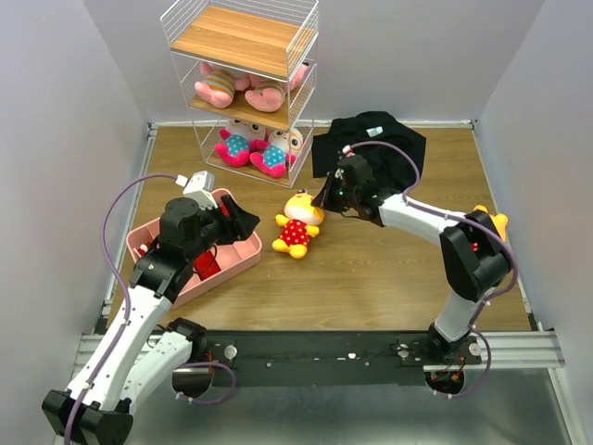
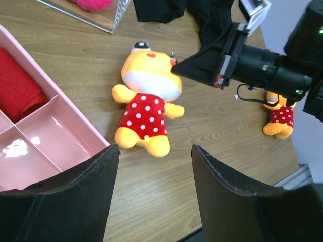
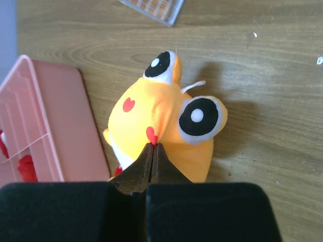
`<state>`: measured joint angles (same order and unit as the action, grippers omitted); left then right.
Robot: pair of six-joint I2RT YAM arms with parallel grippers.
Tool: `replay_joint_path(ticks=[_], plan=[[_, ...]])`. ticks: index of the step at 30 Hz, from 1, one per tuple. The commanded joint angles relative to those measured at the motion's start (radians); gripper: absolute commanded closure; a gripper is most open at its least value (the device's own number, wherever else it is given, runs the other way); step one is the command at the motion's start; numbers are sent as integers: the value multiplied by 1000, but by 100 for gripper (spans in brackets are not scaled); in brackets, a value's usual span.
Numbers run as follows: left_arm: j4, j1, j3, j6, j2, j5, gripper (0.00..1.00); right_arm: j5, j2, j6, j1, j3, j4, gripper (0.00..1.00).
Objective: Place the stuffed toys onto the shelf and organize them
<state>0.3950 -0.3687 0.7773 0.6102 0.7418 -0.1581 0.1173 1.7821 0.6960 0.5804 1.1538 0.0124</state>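
Note:
My left gripper grips the yellow stuffed toy by its leg end [image 1: 289, 248] next, so its head and body stay free to enter the shelf [image 1: 246, 42].
A yellow stuffed toy in a red polka-dot outfit [image 1: 298, 225] is held up above the table by my right gripper; it shows in the left wrist view [image 2: 146, 96] and the right wrist view [image 3: 161, 111]. My right gripper [image 1: 325, 198] is shut, its tips [image 3: 153, 146] at the toy's head. My left gripper [image 1: 245, 221] is open and empty [image 2: 154, 148], just left of the toy, above the tray's edge. A second yellow toy [image 1: 491, 222] lies far right [image 2: 279, 118]. The shelf [image 1: 246, 42] holds two pink toys [image 1: 236, 88] on the middle tier and two white-faced toys [image 1: 255, 148] on the bottom.
A pink compartment tray [image 1: 236, 255] sits at the left under my left arm, with a red item [image 2: 15, 85] in it. A black cloth garment [image 1: 371, 139] lies behind my right gripper. The shelf's top board is bare. Grey walls close in on both sides.

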Motion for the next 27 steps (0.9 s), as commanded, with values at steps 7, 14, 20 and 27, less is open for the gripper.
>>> replay_joint_path(ticks=[7,14,20,27], plan=[[13,-3,5,94,-41,-21,31,22,-263,66,-4,-35,-3,99],[-76,-3,0,174,-16,-73,20,16,-484,174,-4,-45,-74,99],[-321,-3,-29,307,-28,-144,11,-1,-589,258,-2,-29,-115,99],[-587,-3,-76,437,1,-169,9,-19,-627,373,-2,-45,-184,99]])
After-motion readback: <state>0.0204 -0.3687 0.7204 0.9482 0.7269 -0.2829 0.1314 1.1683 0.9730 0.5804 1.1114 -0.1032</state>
